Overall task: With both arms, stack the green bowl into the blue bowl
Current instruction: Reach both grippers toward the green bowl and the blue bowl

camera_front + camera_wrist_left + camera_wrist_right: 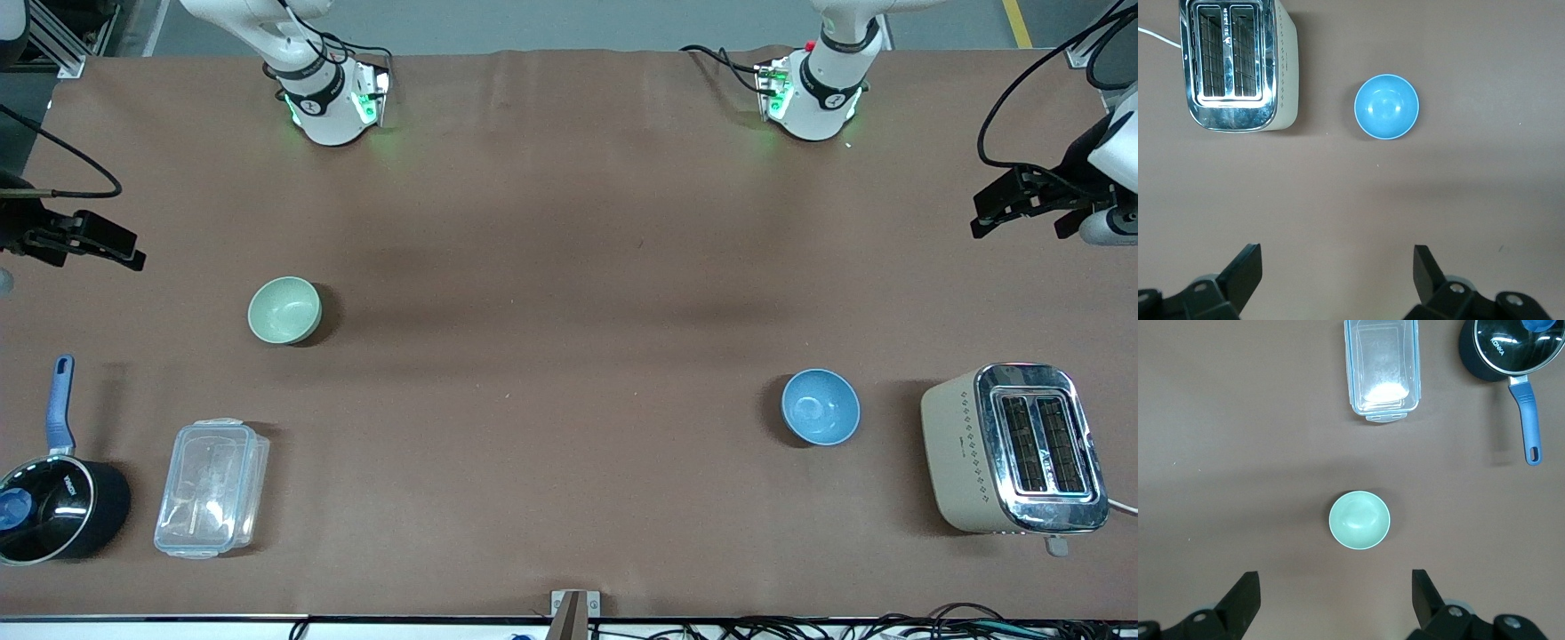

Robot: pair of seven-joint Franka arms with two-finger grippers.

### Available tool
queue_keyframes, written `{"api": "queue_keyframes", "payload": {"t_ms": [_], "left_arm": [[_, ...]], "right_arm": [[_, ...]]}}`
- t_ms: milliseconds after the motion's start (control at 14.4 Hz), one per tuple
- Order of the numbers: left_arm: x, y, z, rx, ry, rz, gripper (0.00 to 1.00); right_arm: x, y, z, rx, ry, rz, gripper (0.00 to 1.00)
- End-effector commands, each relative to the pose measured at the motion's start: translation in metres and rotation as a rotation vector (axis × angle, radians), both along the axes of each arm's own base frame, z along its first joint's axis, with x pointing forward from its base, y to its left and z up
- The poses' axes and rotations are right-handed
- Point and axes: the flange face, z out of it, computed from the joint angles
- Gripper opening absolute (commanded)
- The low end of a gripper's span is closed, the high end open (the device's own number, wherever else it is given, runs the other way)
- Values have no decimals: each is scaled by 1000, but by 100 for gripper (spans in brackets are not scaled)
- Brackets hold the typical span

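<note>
I will grab the blue bowl by its rim (857, 405) with my left gripper next, so its inside stays free to take the green bowl (284, 309).
The pale green bowl (284, 309) stands upright and empty on the brown table, toward the right arm's end. It also shows in the right wrist view (1359, 520). The blue bowl (821, 406) stands upright and empty toward the left arm's end, beside the toaster, and shows in the left wrist view (1387, 107). My right gripper (120, 249) hangs open and empty high over the table's edge at the right arm's end, its fingers wide apart (1336, 587). My left gripper (1013, 212) hangs open and empty high over the left arm's end (1338, 267). Neither touches a bowl.
A beige and chrome toaster (1013, 449) stands beside the blue bowl at the left arm's end. A clear lidded plastic container (212, 487) and a black saucepan with a blue handle (55, 502) lie nearer the front camera than the green bowl.
</note>
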Motion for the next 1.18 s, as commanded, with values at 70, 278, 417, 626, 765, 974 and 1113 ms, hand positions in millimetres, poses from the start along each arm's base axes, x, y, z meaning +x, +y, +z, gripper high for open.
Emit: {"api": "queue_keyframes", "payload": {"t_ms": [70, 278, 417, 626, 765, 974, 1113], "left_arm": [[1, 1, 4, 9, 9, -14, 100], [11, -3, -11, 24, 35, -24, 100], [31, -1, -56, 13, 112, -29, 100], [63, -15, -129, 5, 169, -34, 100], [78, -24, -178, 1, 168, -7, 100], [95, -24, -253, 6, 158, 45, 100], [101, -20, -296, 13, 121, 40, 100]], "right_arm": [[-6, -1, 1, 1, 1, 8, 100], [-6, -1, 0, 1, 4, 10, 100], [-6, -1, 0, 0, 4, 10, 100], [-5, -1, -2, 1, 7, 11, 100], [-5, 4, -26, 2, 49, 39, 100], [-5, -10, -98, -1, 89, 83, 100], [-9, -21, -145, -3, 77, 86, 100]]}}
